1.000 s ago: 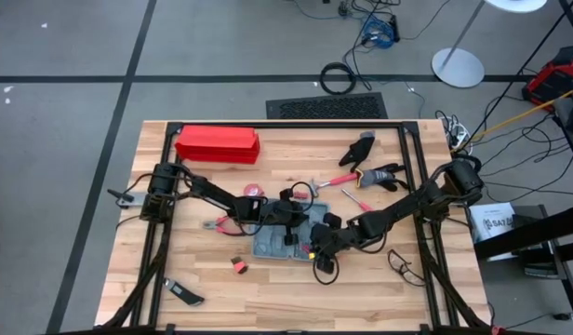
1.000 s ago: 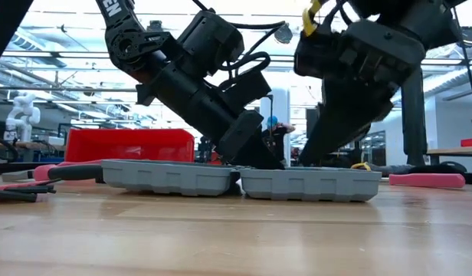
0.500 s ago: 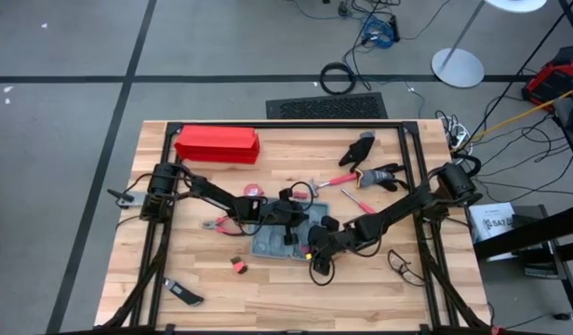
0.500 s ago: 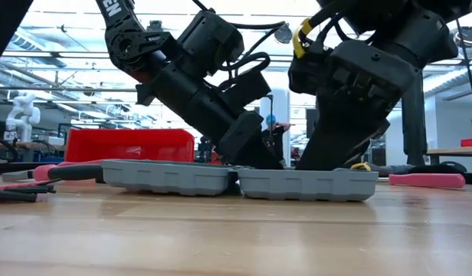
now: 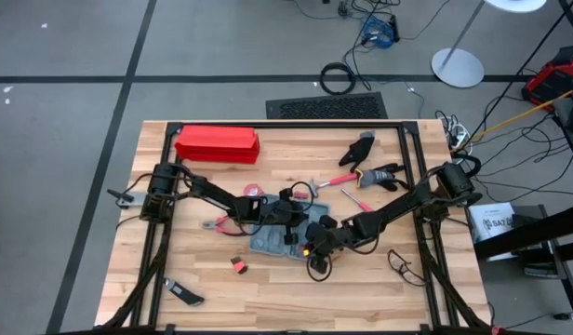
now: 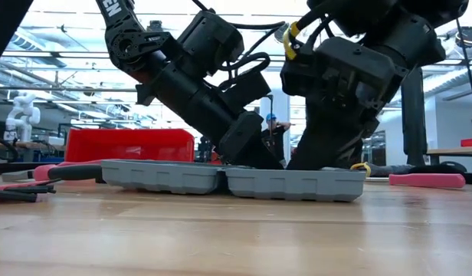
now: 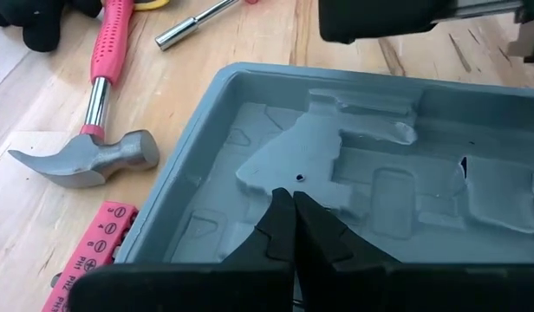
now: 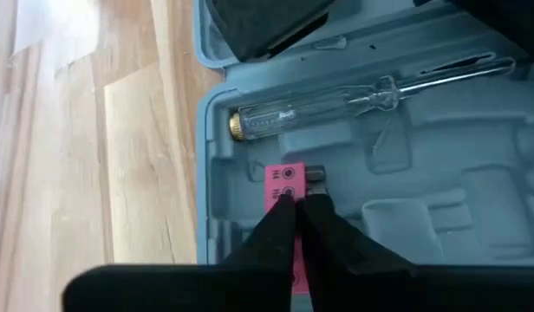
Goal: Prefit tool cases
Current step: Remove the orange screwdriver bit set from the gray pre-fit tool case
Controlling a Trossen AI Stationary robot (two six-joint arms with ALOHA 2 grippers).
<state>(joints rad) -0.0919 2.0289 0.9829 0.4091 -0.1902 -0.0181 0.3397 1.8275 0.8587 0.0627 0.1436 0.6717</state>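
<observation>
My right gripper is shut above the pink bit holder (image 8: 284,182), so it reopens next, then moves down to close on the bit holder's long sides.
The blue-grey tool case (image 5: 268,244) lies open and flat on the wooden table, both halves down (image 6: 167,178). Its grey moulded recesses fill the left wrist view (image 7: 380,173) and the right wrist view (image 8: 423,173). A clear-handled screwdriver (image 8: 362,95) lies in one recess, and a pink bit holder (image 8: 284,182) in another. My left gripper (image 7: 289,198) is shut, its tips down inside one half. My right gripper (image 8: 296,201) is shut, its tips at the pink bit holder in the same half (image 5: 314,244). My left gripper rests its shut fingertips on the raised grey moulding (image 7: 302,165) inside the case, slanting down from the table's left side. The case lies flat on the table. My right gripper sets its shut fingertips on the pink bit holder's end (image 8: 286,192), lying along the strip, which sits in its recess. Whether the fingers pinch it or only press on it, I cannot tell.
A pink-handled hammer (image 7: 98,104) and a pink bit strip (image 7: 85,251) lie beside the case. The long red box (image 5: 217,144) stands at the far left. Black gloves (image 5: 366,149), pink pliers (image 5: 217,223), a small red part (image 5: 238,266) and a black tool (image 5: 184,295) lie around.
My right gripper has moved down in the case and slightly toward the table's left. The case's right half has slid leftward along the table with it, while the left end has stayed in place.
</observation>
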